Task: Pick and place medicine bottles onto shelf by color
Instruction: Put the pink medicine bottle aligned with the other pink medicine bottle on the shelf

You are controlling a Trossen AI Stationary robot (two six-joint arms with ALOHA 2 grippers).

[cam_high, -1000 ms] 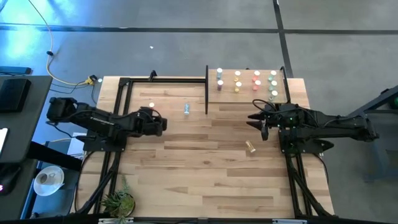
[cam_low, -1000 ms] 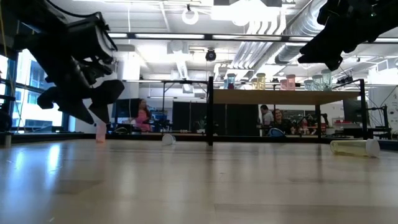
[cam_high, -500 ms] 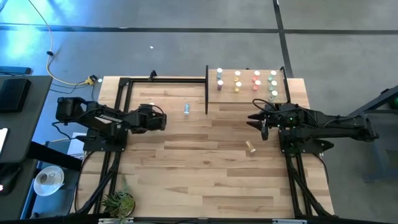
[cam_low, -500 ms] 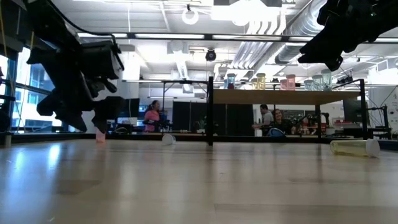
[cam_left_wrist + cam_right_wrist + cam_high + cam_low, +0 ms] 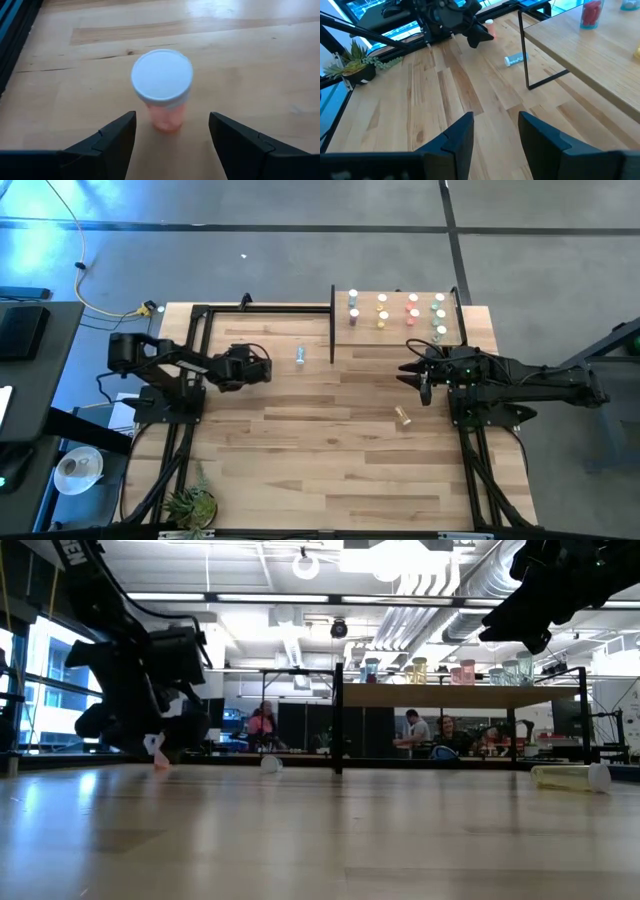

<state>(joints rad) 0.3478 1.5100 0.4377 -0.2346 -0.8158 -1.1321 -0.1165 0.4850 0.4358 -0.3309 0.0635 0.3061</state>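
Note:
The fingers of my left gripper are on either side of the red bottle's body, so the gripper should close. Closing now would hold the bottle.
A red-bodied bottle [image 5: 165, 112] with a white cap stands upright on the tabletop at the far left. My left gripper [image 5: 171, 131] is open just above the table, one finger on either side of the bottle and clear of it; it also shows in the high view [image 5: 260, 366]. A blue bottle [image 5: 300, 356] lies on its side beside the shelf's black upright. A yellow bottle [image 5: 403, 416] lies on its side near mid-table. The shelf [image 5: 400, 340] at the far right holds several upright bottles. My right gripper [image 5: 413, 374] is open and empty, raised in front of the shelf.
The shelf's black metal frame [image 5: 332, 325] stands between the blue bottle and the shelf board. A second black frame [image 5: 196, 330] runs along the far left. A small potted plant [image 5: 190, 502] sits at the near left corner. People move in the room behind the table.
My left gripper has gone toward the table's far edge and down, and now stands low around the red bottle with its fingers apart. The bottle has stayed upright in place. My right arm has kept still.

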